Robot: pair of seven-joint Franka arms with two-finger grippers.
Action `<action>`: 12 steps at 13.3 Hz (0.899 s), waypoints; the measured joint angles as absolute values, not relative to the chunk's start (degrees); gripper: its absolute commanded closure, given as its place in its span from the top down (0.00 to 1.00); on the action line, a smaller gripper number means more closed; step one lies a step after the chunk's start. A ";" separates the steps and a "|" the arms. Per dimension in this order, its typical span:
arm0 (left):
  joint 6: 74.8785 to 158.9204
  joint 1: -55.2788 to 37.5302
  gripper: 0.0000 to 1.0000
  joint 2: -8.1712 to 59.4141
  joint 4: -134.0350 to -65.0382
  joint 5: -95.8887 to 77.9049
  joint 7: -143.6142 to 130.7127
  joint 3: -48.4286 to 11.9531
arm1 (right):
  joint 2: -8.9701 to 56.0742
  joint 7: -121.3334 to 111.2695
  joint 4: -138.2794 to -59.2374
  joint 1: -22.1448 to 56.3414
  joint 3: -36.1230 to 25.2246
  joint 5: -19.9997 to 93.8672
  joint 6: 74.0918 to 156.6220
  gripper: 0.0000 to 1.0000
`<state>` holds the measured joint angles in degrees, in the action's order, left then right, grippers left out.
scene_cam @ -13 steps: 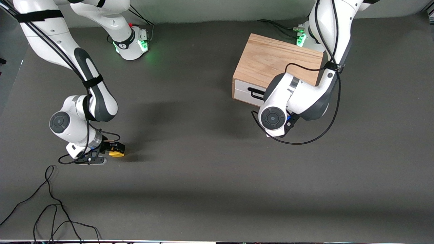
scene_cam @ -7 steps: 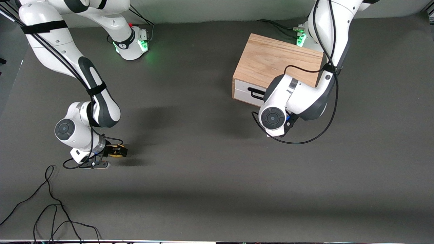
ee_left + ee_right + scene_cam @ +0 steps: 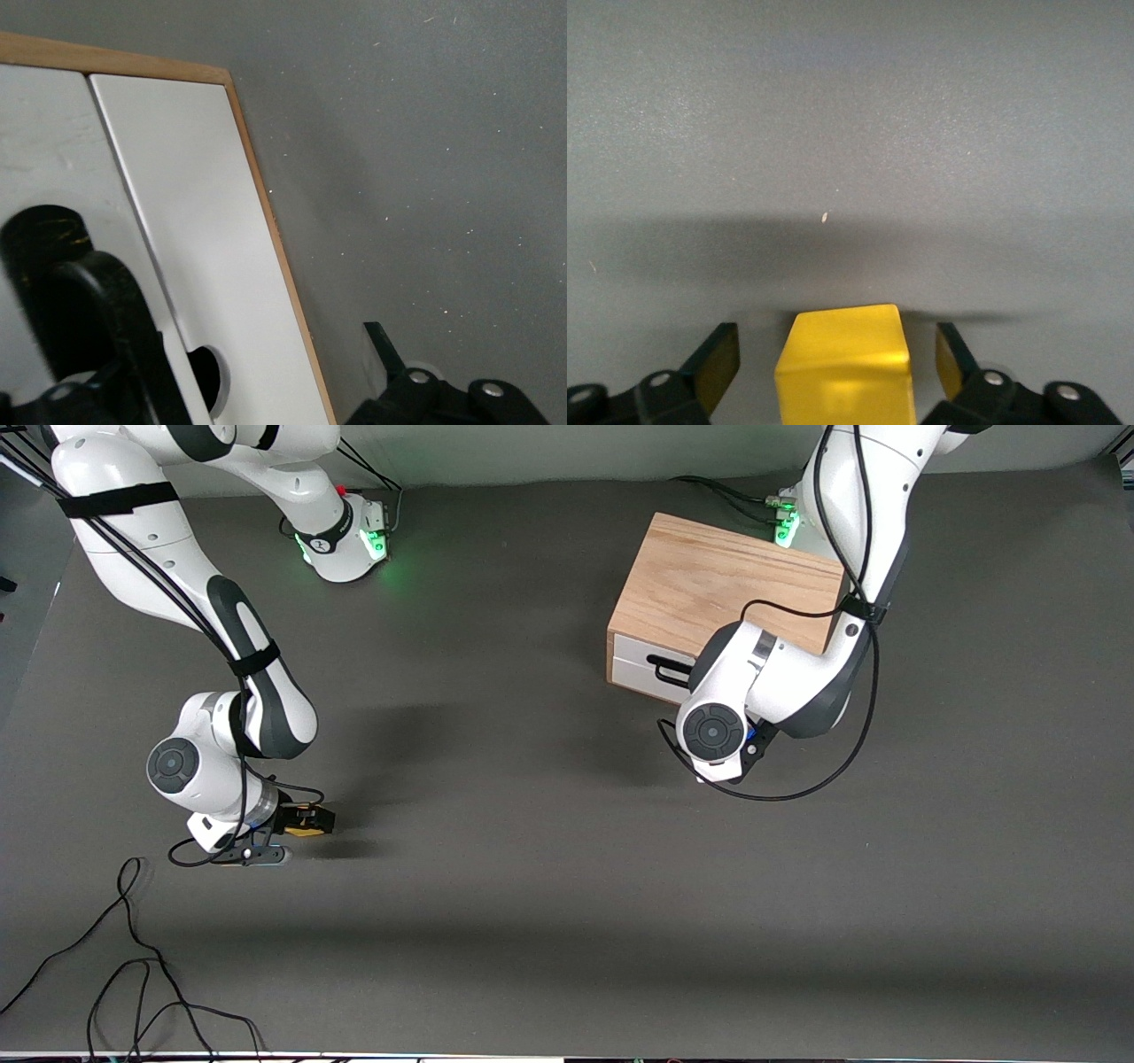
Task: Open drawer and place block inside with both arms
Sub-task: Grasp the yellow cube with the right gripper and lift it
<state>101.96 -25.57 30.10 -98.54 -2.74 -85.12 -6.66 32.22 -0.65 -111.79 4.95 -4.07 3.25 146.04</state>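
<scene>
My right gripper closes on the yellow block [image 3: 842, 367] next, since in the right wrist view my fingers stand on either side of it. Closing now would catch it.
The yellow block [image 3: 306, 830] rests on the dark table toward the right arm's end. My right gripper [image 3: 304, 818] is low over it and open. In the right wrist view the block [image 3: 842, 367] sits between the two pads with a gap on each side. The drawer [image 3: 642, 664], with its white front and black bar handle [image 3: 666, 666], is shut in the oak cabinet [image 3: 722, 584]. My left arm's wrist [image 3: 713, 731] hangs in front of the drawer and hides its hand. My left gripper [image 3: 266, 354] is open against the white front [image 3: 195, 221], one finger by the handle [image 3: 44, 266].
Loose black cables [image 3: 133, 974] lie on the table near the front camera at the right arm's end. Both green-lit bases [image 3: 350, 540] stand along the table's back edge. Open dark mat stretches between the block and the cabinet.
My right gripper has sunk lower around the block, which now shows less yellow in the front view. The left arm has barely shifted in front of the drawer.
</scene>
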 measured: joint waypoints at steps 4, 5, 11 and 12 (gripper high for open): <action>104.79 -25.58 0.99 29.11 -99.29 -2.76 -85.30 -6.70 | 32.23 -0.65 -111.78 4.95 -4.07 3.25 145.79 0.40; 106.42 -25.57 0.99 28.79 -99.33 -2.76 -85.29 -6.69 | 32.23 -0.65 -111.72 4.94 -4.07 3.26 145.44 0.33; 112.59 -25.43 0.99 27.61 -100.12 -2.74 -85.28 -6.47 | 31.96 -0.65 -110.97 4.95 -4.07 3.26 144.38 0.31; 113.35 -25.40 0.99 27.57 -100.16 -2.76 -85.28 -6.47 | 31.60 -0.65 -109.67 4.95 -4.07 3.26 141.89 0.31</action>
